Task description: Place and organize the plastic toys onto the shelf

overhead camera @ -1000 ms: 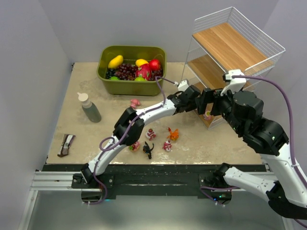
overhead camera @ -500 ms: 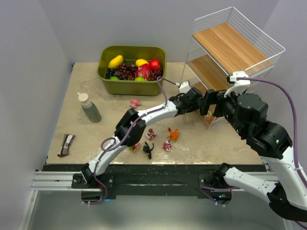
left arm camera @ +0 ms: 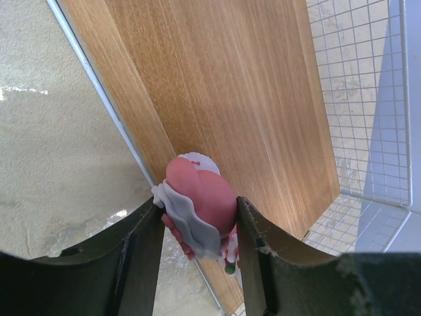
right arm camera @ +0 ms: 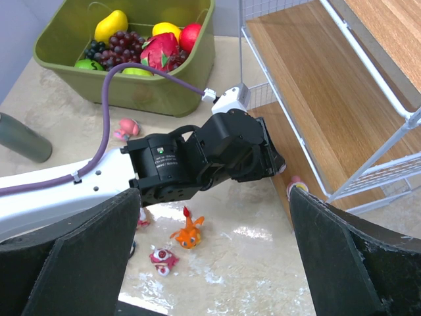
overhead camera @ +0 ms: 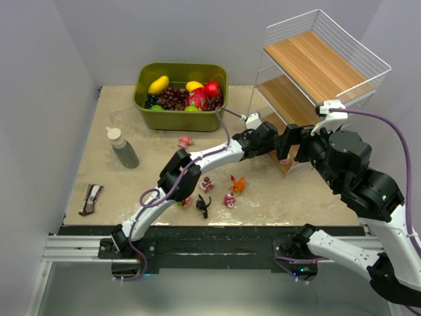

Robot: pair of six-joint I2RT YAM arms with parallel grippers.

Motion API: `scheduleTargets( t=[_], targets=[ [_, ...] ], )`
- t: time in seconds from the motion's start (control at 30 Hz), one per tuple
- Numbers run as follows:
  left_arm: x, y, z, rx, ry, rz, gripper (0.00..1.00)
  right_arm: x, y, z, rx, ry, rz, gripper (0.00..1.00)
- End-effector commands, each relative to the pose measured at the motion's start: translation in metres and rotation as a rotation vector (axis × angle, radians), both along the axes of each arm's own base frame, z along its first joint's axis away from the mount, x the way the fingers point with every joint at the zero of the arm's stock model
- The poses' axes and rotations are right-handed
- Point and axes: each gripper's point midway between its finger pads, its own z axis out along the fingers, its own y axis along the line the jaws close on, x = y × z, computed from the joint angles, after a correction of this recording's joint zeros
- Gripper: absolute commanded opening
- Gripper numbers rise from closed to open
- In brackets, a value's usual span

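My left gripper needs to open now, because flat wood is below the pink and white figurine, so the figurine would land on the front part of the lowest level.
My left gripper [left arm camera: 197,227] is shut on a pink and white figurine [left arm camera: 200,191], held at the front edge of the lowest wood tier of the white wire shelf [left arm camera: 230,99]. In the top view the left gripper [overhead camera: 270,140] is at the shelf [overhead camera: 316,66] base. Another pink figurine [right arm camera: 297,185] stands on that tier's front corner. My right gripper [right arm camera: 217,263] is open and empty, high above the left arm. On the table lie an orange creature [overhead camera: 237,184], a red and white toy [overhead camera: 229,200], a black spiky creature [overhead camera: 202,206] and a pink toy [overhead camera: 185,141].
An olive-green bin [overhead camera: 148,108] of fruit stands at the back. A grey-green bottle [overhead camera: 122,147] stands at the left, and a small brown packet [overhead camera: 91,198] lies near the front left edge. Two more small toys [overhead camera: 206,184] lie under the left arm.
My left gripper has moved slightly right, closer to the shelf's lowest tier, still holding the figurine. My right arm has drifted a little to the right.
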Motion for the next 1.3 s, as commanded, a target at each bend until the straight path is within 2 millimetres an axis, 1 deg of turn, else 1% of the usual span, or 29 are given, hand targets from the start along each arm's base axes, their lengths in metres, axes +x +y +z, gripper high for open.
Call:
scheduleTargets(
  t=[0.0, 0.17, 0.27, 0.3, 0.47, 0.73, 0.83, 1.2, 1.27],
  targets=[
    [0.007, -0.009, 0.013, -0.043, -0.034, 0.028, 0.29, -0.001, -0.005, 0.003, 0.011, -0.012, -0.024, 0.99],
    [0.008, -0.010, 0.013, -0.049, -0.033, 0.029, 0.37, -0.001, -0.006, 0.001, 0.006, -0.011, -0.026, 0.99],
    [0.009, -0.012, 0.017, -0.061, -0.042, 0.031, 0.39, -0.001, -0.007, 0.002, 0.004, -0.015, -0.030, 0.99],
    [0.011, -0.013, 0.022, -0.069, -0.049, 0.032, 0.40, -0.001, -0.007, 0.002, 0.004, -0.015, -0.030, 0.99],
    [0.011, -0.016, 0.029, -0.078, -0.064, 0.031, 0.48, -0.001, -0.006, 0.001, 0.007, -0.012, -0.026, 0.99],
    [0.011, -0.011, 0.026, -0.061, -0.056, 0.036, 0.57, -0.002, -0.007, 0.003, 0.014, -0.016, -0.029, 0.99],
    [0.010, -0.011, 0.026, -0.061, -0.056, 0.036, 0.60, -0.003, -0.008, 0.003, 0.019, -0.016, -0.028, 0.99],
    [0.011, -0.015, 0.037, -0.088, -0.071, 0.034, 0.61, -0.006, -0.008, 0.004, 0.024, -0.013, -0.023, 0.99],
    [0.012, -0.014, 0.036, -0.088, -0.071, 0.034, 0.61, -0.006, -0.009, 0.005, 0.025, -0.015, -0.023, 0.99]
  ],
)
